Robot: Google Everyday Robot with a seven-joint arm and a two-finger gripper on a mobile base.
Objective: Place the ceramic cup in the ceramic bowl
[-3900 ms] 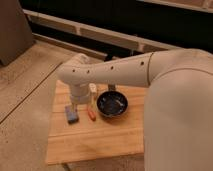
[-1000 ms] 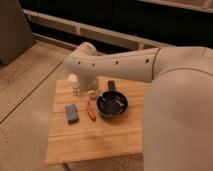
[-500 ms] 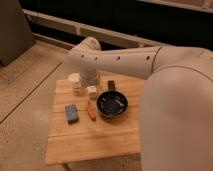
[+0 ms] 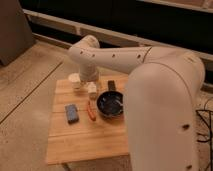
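The robot's gripper will next take hold of the cup by its rim [image 4: 74, 76], to put it down in the ceramic bowl [image 4: 111, 105].
The ceramic cup [image 4: 75, 80], small and cream-white, stands upright at the back left of the wooden table [image 4: 85, 140]. The ceramic bowl [image 4: 111, 105], dark and glossy, sits near the table's middle right. My white arm reaches in from the right and bends down at the table's back. My gripper [image 4: 91, 83] hangs below the wrist, just right of the cup and behind-left of the bowl. It is open and close over a small white thing [image 4: 93, 90]. The cup stands free of it. The wrist hides most of the gripper.
A blue block [image 4: 72, 113] lies left of the bowl, with a slim orange-red thing [image 4: 90, 111] between them. A small dark object [image 4: 111, 86] stands behind the bowl. My bulky white arm covers the table's right side. Concrete floor surrounds the table.
The arm has shifted a little to the right and back, uncovering the cup on the left. The cup, the bowl and the other things have stayed in place.
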